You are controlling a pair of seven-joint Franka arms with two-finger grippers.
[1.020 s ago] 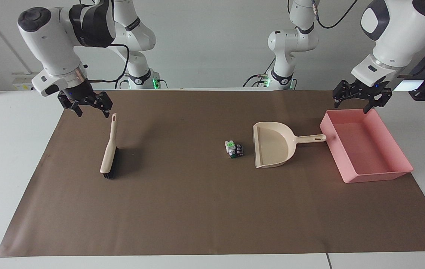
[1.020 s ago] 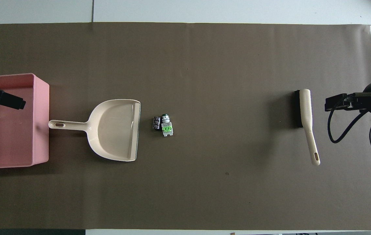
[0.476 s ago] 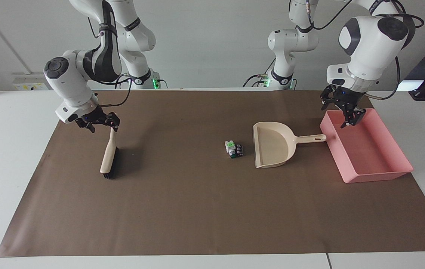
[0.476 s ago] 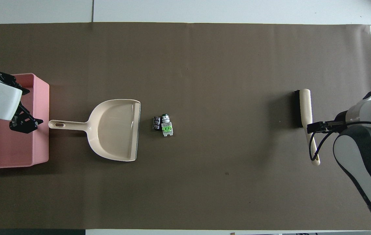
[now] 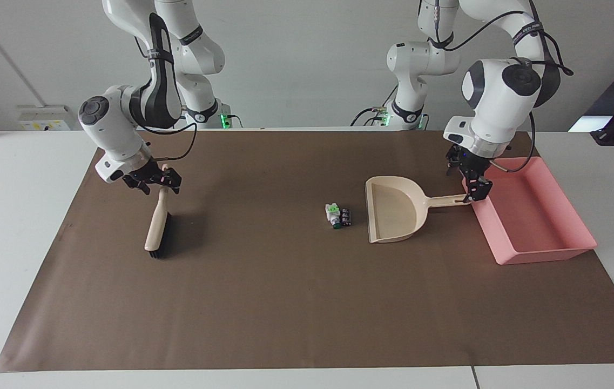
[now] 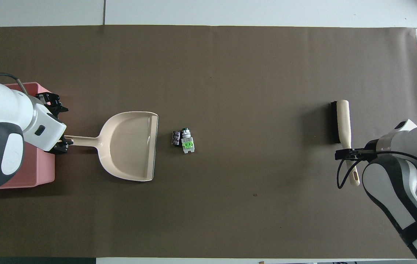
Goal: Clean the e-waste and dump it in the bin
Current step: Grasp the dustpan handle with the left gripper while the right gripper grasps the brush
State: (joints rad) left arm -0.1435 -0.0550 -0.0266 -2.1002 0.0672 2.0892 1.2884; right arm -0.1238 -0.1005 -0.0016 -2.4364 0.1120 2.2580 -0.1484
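My right gripper's fingers reach down around the brush handle (image 6: 350, 163), low over the brown mat. It is now time to close, as closing would catch the brush.
The e-waste (image 5: 338, 215), one white-and-green part with small black cylinders beside it, lies mid-mat (image 6: 183, 140), just off the open mouth of the beige dustpan (image 5: 393, 210). The dustpan's handle points at the pink bin (image 5: 547, 255), which stands at the left arm's end. My left gripper (image 5: 474, 189) is above the tip of the dustpan handle, open, by the bin's wall (image 6: 61, 126). My right gripper (image 5: 154, 185) is open astride the handle of the beige brush (image 5: 156, 227), near its bristles (image 6: 347, 154).
A brown mat (image 5: 285, 302) covers the table. The brush (image 6: 342, 121) lies at the right arm's end, its black bristles on the mat. The bin (image 6: 36, 176) is partly covered by the left arm in the overhead view.
Both grippers came down. The left one moved from over the bin's rim to the dustpan handle's tip. The right one dropped onto the brush handle. Nothing on the mat has moved.
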